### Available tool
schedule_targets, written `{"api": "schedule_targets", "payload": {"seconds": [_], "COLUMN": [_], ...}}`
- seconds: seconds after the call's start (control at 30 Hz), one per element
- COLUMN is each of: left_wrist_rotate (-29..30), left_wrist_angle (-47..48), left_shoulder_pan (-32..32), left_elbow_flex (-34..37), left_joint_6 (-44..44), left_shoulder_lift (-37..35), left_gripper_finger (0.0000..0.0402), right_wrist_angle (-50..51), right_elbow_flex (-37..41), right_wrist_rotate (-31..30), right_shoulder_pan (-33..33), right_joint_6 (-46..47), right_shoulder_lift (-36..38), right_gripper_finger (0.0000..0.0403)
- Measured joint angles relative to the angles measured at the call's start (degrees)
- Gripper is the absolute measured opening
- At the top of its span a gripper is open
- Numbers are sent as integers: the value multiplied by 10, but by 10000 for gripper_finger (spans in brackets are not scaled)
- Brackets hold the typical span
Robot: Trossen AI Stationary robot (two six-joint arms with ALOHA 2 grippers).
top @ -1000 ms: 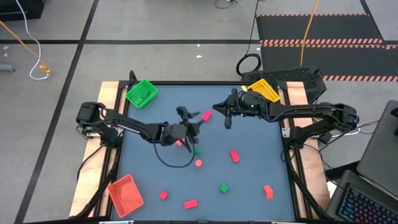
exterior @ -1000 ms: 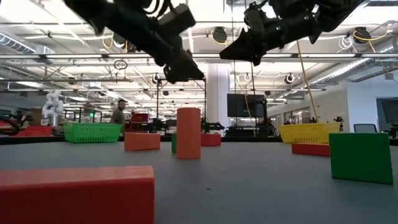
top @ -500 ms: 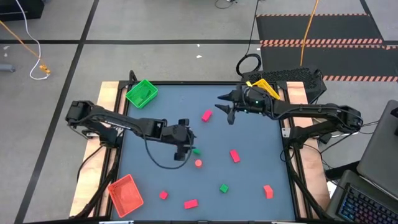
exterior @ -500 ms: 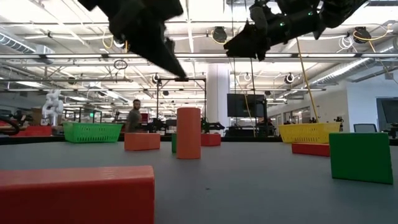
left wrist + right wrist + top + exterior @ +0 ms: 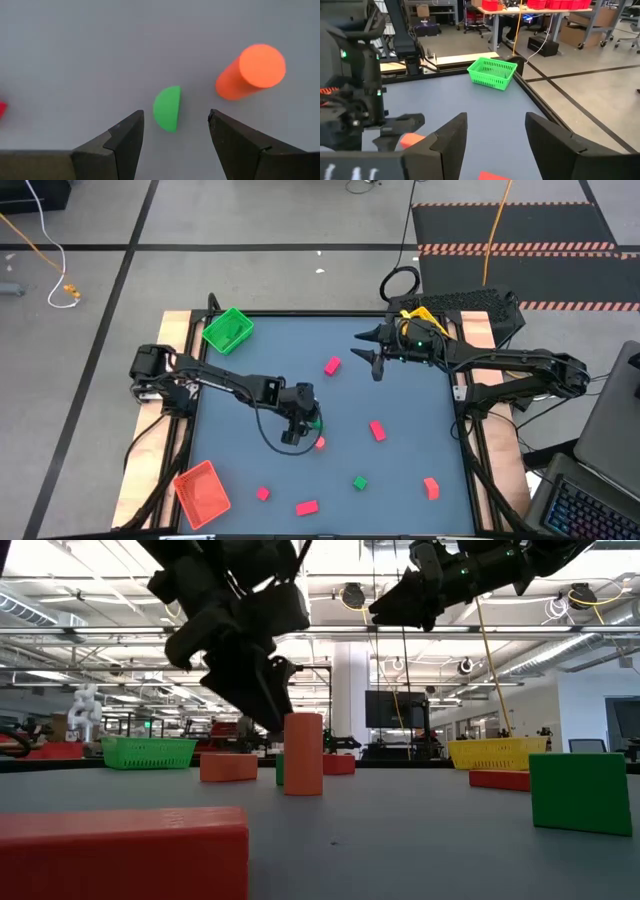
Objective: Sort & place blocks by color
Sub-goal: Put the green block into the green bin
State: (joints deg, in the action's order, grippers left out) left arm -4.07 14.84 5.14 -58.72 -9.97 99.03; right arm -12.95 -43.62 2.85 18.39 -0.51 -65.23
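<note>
The left gripper grabs the green (image 5: pixel 359 482) half-round block's flat side and curved side next, to sort the block into the green tray (image 5: pixel 230 330).
My left gripper (image 5: pixel 303 417) is open and points down at mid-table. Its fingers stand either side of a small green half-round block (image 5: pixel 167 108) without touching it. An orange round block (image 5: pixel 251 70) stands upright just beside it, also in the low view (image 5: pixel 303 753). My right gripper (image 5: pixel 372 358) is open and hovers high near the yellow tray (image 5: pixel 426 324), touching nothing. Other blocks lie flat on the table: pink (image 5: pixel 332 365), red (image 5: pixel 377 430), green (image 5: pixel 359 482), salmon (image 5: pixel 431 487), red (image 5: pixel 262 493) and pink-red (image 5: pixel 306 507).
The green tray (image 5: pixel 228 330) sits at the far left corner and the salmon-red tray (image 5: pixel 203 492) at the near left corner. A red block edge (image 5: pixel 1 108) shows beside the left fingers. A cable (image 5: pixel 268 442) loops under the left arm. Bare table lies between the arms.
My left gripper has turned from lying nearly level to pointing down. It has come lower, toward the near edge, over the green half-round block beside the orange round block. My right gripper has drifted slightly toward the table's right edge. No block has moved.
</note>
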Motion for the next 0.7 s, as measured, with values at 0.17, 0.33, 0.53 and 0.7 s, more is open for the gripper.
{"api": "schedule_targets", "payload": {"seconds": [0.17, 0.33, 0.53, 0.7], "left_wrist_rotate": [0, 0, 28, 42], "left_wrist_angle": [-31, -42, -64, -73], "left_shoulder_pan": [0, -2, -2, -2], "left_elbow_flex": [0, 0, 0, 0], "left_joint_6": [-17, -19, -27, -31], "left_shoulder_lift": [21, 41, 67, 69], "left_gripper_finger": [225, 225, 225, 208], "right_wrist_angle": [0, 1, 5, 12], "right_elbow_flex": [0, 0, 0, 0], "right_wrist_rotate": [0, 0, 0, 0], "right_shoulder_pan": [0, 0, 0, 0], "right_joint_6": [2, 2, 2, 2], "right_shoulder_lift": [0, 0, 0, 0], "right_gripper_finger": [196, 196, 196, 196]}}
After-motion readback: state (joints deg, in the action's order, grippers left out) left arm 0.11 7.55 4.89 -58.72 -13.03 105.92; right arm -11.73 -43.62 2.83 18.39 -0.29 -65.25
